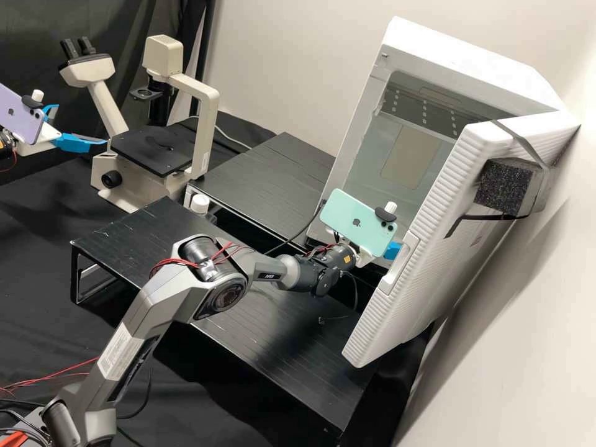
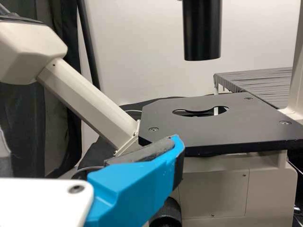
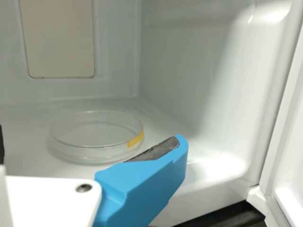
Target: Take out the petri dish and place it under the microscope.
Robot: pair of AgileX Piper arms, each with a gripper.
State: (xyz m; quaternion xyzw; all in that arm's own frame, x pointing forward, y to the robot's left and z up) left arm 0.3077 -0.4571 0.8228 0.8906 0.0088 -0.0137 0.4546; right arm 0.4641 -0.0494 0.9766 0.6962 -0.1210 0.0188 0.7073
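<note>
I should next set the petri dish flat on the microscope's black stage, so my right gripper should grab the clear petri dish by its round side (image 3: 90,152).
In the high view, my right gripper (image 1: 392,250) is at the opening of the white cabinet (image 1: 355,133), partly behind a green phone. My open right gripper (image 3: 90,144) has its fingers spread in the right wrist view, one at the edge. The clear petri dish (image 3: 94,137), marked with yellow tape, lies flat on the cabinet floor beyond them. At the far left, my left gripper (image 1: 82,125) stands open beside the microscope (image 1: 202,93). One finger of the left gripper (image 2: 87,146) shows near the microscope's black stage (image 2: 213,127), which has a hole under the dark cylinder.
The cabinet's ribbed door (image 1: 428,230) is swung wide, close to the right arm. Black low platforms (image 1: 261,167) stand between cabinet and microscope, with a white-capped object (image 1: 200,203) near them. Eyepieces (image 1: 77,48) rise at the microscope's left.
</note>
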